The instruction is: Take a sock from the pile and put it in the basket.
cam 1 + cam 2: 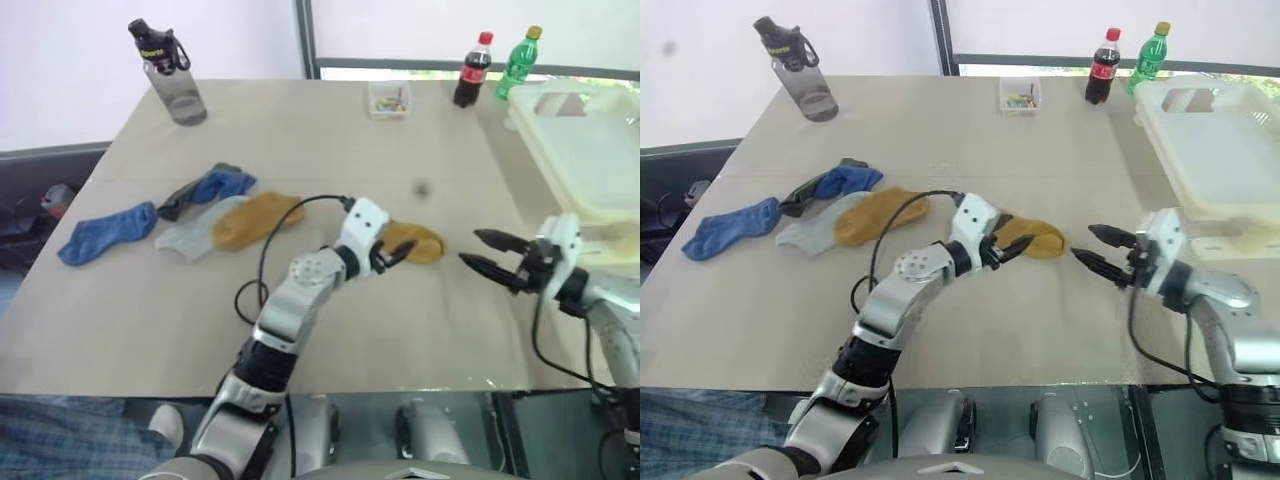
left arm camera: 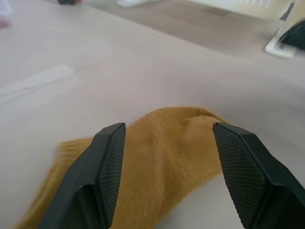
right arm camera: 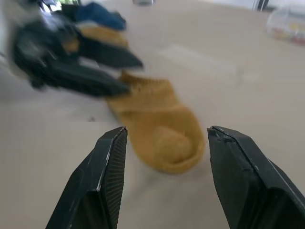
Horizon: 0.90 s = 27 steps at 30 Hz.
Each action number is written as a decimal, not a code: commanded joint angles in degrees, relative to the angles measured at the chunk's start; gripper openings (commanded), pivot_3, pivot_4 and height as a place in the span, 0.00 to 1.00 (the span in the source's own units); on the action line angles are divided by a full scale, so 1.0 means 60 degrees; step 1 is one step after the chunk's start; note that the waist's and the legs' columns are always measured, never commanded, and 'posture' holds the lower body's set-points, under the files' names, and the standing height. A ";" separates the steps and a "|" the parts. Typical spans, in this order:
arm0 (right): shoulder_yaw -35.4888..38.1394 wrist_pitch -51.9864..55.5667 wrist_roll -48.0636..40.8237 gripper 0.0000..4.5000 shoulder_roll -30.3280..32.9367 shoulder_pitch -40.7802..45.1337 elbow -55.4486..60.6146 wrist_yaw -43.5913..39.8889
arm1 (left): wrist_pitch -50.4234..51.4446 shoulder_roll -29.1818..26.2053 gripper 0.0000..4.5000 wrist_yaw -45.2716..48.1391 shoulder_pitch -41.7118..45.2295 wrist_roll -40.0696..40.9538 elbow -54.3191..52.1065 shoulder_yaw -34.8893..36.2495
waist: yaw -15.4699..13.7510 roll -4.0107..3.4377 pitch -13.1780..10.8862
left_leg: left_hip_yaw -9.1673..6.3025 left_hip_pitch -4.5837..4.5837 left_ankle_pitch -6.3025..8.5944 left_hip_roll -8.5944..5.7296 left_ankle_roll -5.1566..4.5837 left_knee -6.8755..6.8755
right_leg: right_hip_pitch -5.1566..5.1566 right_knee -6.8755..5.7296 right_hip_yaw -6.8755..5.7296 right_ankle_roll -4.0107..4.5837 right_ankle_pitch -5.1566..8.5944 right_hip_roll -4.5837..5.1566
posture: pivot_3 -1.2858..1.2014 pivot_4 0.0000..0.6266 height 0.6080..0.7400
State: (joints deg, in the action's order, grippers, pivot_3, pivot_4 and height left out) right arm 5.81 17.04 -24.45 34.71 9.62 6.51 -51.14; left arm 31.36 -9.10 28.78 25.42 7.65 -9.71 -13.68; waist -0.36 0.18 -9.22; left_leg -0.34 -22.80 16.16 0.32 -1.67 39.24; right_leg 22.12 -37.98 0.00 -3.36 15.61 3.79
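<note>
My right gripper picks up the mustard sock by its rounded toe [image 1: 432, 246] next, to get the sock ready for the basket [image 1: 590, 150].
A mustard-yellow sock [image 1: 424, 243] lies flat on the table, apart from the pile [image 1: 205, 215] of blue, grey and yellow socks at the left. My left gripper [image 1: 398, 252] is open at the sock's near end, its fingers [image 2: 107, 167] standing on either side of the fabric without pinching it. My right gripper [image 1: 470, 247] is open just to the right of the same sock, pointing at it with nothing between its fingers [image 3: 107, 167]. The cream-white basket [image 1: 590, 150] stands at the table's right edge, behind my right gripper.
A grey water bottle [image 1: 172, 78] stands at the back left. A small clear box [image 1: 388, 98], a cola bottle [image 1: 472, 70] and a green bottle [image 1: 520, 62] stand along the back. A black cable [image 1: 265, 250] loops over the table beside my left arm.
</note>
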 commanded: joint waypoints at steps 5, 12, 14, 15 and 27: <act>-0.1057 0.0705 0.1566 0.61 -0.0304 0.1207 -0.1131 0.1301 | 0.0613 -0.2602 0.69 0.2398 -0.1531 0.2271 -0.3048 0.1656 | 0.0111 -0.0002 -0.0001 | 0.0007 0.0002 0.0000 0.0002 0.0002 -0.0002 | 0.0002 0.0005 0.0006 0.0001 0.0001 0.0004 | 0.52 0.24 1.00; -0.1251 0.1155 0.1715 0.61 -0.0529 0.1585 -0.1580 0.1438 | 0.1277 -0.4338 0.69 0.3577 -0.2576 0.4591 -0.3825 0.3980 | 0.0076 0.0011 -0.0014 | 0.0004 -0.0002 0.0001 -0.0003 -0.0001 -0.0003 | 0.0002 0.0007 0.0002 0.0002 0.0001 0.0008 | 0.52 0.24 1.00; -0.1245 0.1122 0.1720 0.50 -0.0562 0.1560 -0.1588 0.1378 | 0.1397 -0.4523 0.71 0.3575 -0.2761 0.5041 -0.4045 0.4210 | 0.0079 0.0011 -0.0014 | -0.0001 -0.0003 0.0001 0.0002 -0.0001 -0.0008 | 0.0007 0.0009 -0.0002 0.0002 0.0001 0.0004 | 0.52 0.24 1.00; -0.1231 0.1112 0.1703 0.45 -0.0559 0.1530 -0.1556 0.1333 | 0.1434 -0.4576 0.71 0.3528 -0.2814 0.5184 -0.4111 0.4274 | 0.0076 0.0011 -0.0014 | -0.0002 -0.0003 0.0001 0.0002 -0.0001 -0.0008 | 0.0005 0.0009 -0.0003 0.0002 0.0001 0.0004 | 0.52 0.24 1.00; -0.0515 0.1235 0.0889 0.02 -0.0080 0.1272 -0.1212 0.0458 | 0.1239 -0.4683 0.71 0.3007 -0.2789 0.5493 -0.4069 0.4193 | 0.0075 0.0012 -0.0014 | -0.0004 0.0005 0.0013 -0.0002 -0.0022 -0.0004 | -0.0003 0.0004 -0.0002 0.0001 0.0000 0.0005 | 0.52 0.24 1.00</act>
State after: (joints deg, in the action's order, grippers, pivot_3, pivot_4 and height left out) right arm 0.17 24.78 -17.06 32.43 17.57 -3.21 -46.18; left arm 40.20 -36.63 47.07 8.25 39.99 -32.80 10.93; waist 0.09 0.25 -9.31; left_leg -0.37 -22.78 16.24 0.30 -1.80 39.22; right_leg 22.10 -37.95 -0.01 -3.35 15.62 3.82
